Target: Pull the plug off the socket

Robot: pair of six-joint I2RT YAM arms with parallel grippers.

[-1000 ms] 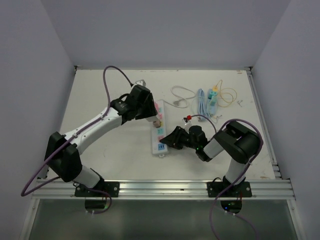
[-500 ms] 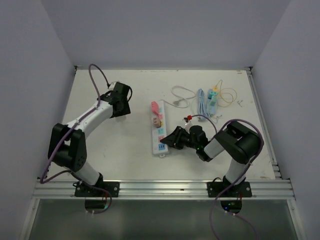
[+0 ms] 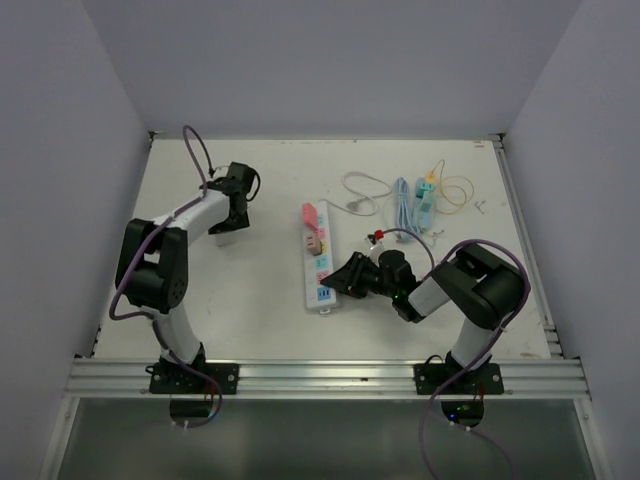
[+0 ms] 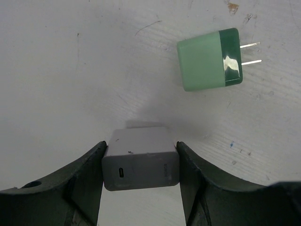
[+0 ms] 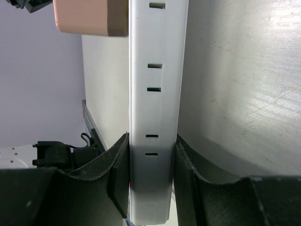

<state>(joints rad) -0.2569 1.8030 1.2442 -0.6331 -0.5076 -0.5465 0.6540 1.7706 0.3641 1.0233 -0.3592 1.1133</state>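
Note:
The left gripper needs to open: the white plug's lower edge (image 3: 225, 241) (image 4: 143, 129) meets the plug's dark shadow on the tabletop, so the plug would settle there.
The socket is a white power strip (image 3: 318, 262) lying mid-table, and my right gripper (image 3: 335, 283) is shut on its near end. In the right wrist view the fingers (image 5: 117, 165) press both sides of the strip (image 5: 157, 84), and a pink plug (image 5: 89, 16) still sits in it farther along. My left gripper (image 3: 228, 222) is far off at the table's left, shut on a white plug (image 4: 141, 141). The left gripper (image 4: 141, 147) holds it low over the table. A green plug (image 4: 209, 59) lies loose just beyond, prongs pointing right.
Coiled cables lie at the back right: a white one (image 3: 365, 190), a blue bundle (image 3: 403, 205) and a yellow one (image 3: 457, 190), with a teal adapter (image 3: 427, 195). A small red piece (image 3: 377, 237) sits behind my right wrist. Metal rails edge the table's right and near sides.
My left arm swung from the power strip to the table's left side, carrying the white plug away from the socket. The right gripper has kept its hold on the strip.

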